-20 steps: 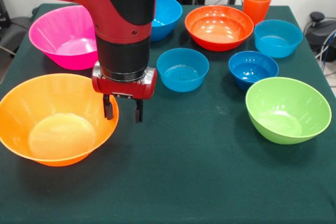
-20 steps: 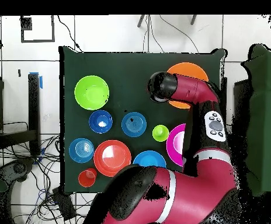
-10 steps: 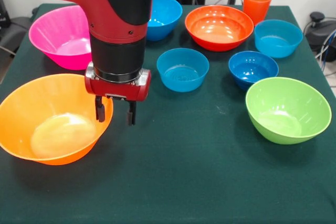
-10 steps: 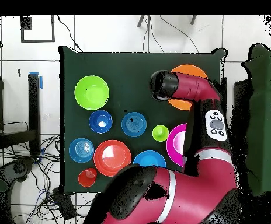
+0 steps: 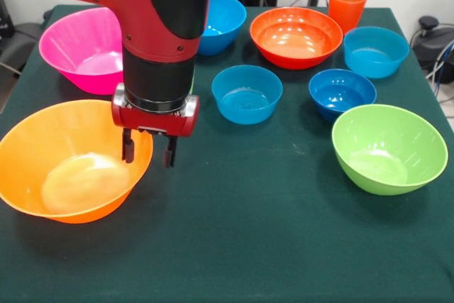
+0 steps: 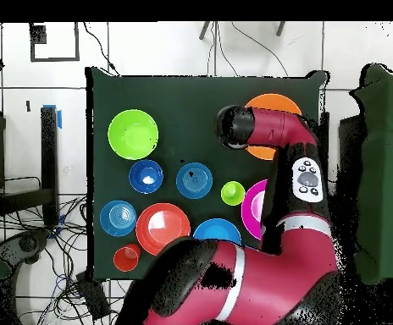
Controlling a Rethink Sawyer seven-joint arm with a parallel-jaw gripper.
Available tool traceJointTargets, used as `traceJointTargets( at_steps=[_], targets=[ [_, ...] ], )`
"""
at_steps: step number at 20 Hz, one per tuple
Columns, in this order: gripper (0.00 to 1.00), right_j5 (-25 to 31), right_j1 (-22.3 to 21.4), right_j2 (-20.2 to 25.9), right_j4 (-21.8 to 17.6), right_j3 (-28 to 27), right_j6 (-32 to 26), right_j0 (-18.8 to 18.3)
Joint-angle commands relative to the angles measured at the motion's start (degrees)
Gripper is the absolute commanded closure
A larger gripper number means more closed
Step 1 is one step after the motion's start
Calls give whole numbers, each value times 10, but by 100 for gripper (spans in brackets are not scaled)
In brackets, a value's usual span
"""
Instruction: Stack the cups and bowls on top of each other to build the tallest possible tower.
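I need to start building the tower with the biggest piece, so next I need to grab the large light-orange bowl (image 5: 67, 168) by its rim (image 5: 145, 170) with my gripper.
The large light-orange bowl (image 5: 67, 168) stands upright at the front left; in the overhead view (image 6: 278, 105) my arm covers part of it. My gripper (image 5: 149, 157) is open and straddles the bowl's right rim, one finger inside and one outside. The pink bowl (image 5: 79, 47) is behind it. The red-orange bowl (image 5: 296, 36), the lime-green bowl (image 5: 389, 148), a medium blue bowl (image 5: 225, 19) and three small blue bowls (image 5: 247, 93) (image 5: 342, 93) (image 5: 376, 51) stand apart, none stacked. The orange cup (image 5: 347, 5) is far right. The lime-green cup (image 6: 232, 193) shows fully only overhead.
My arm (image 5: 159, 26) hides part of the table between the pink bowl and the medium blue bowl. Bare green cloth (image 5: 269, 232) runs along the front edge. Cables and gear (image 5: 433, 33) lie off the table's right side.
My gripper has moved left in the front view, and its left finger still sits inside the orange bowl's rim. The bowl has shifted slightly left.
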Motion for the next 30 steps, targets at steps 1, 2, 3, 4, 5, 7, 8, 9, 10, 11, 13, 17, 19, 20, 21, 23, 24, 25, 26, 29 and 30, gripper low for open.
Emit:
traceJointTargets(
  at_steps=[1,2,3,4,5,7,8,9,10,11,13,17,19,20,21,23,24,25,26,29,30],
  targets=[
    [0,-3,10,-29,-77,-42,-8,43],
    [0,-4,11,-32,-80,-45,-7,45],
    [0,-4,13,-36,-82,-49,-6,47],
    [0,-4,13,-42,-85,-53,-4,51],
    [0,-4,14,-50,-89,-56,2,56],
    [0,-9,16,-64,-95,-62,14,65],
    [0,-10,18,-65,-95,-63,13,65],
    [0,-12,20,-67,-95,-64,13,66],
    [0,-14,20,-67,-93,-63,11,65],
    [0,-13,20,-66,-91,-63,10,64],
    [0,-15,19,-62,-84,-59,6,62],
    [100,-40,6,-28,-65,-32,-17,40],
    [100,-46,2,-25,-61,-21,-13,39],
    [100,-46,0,-26,-59,-18,-9,40],
    [100,-40,0,-27,-57,-18,-9,40],
    [100,-34,-2,-24,-56,-17,-15,39],
    [100,-32,-2,-23,-56,-17,-18,38],
    [100,-30,-1,-21,-56,-16,-21,36],
    [100,-30,-1,-19,-55,-16,-23,34],
    [100,-22,0,-3,-45,-11,-34,24],
    [100,-18,-2,14,-35,-1,-44,13]
  ],
)
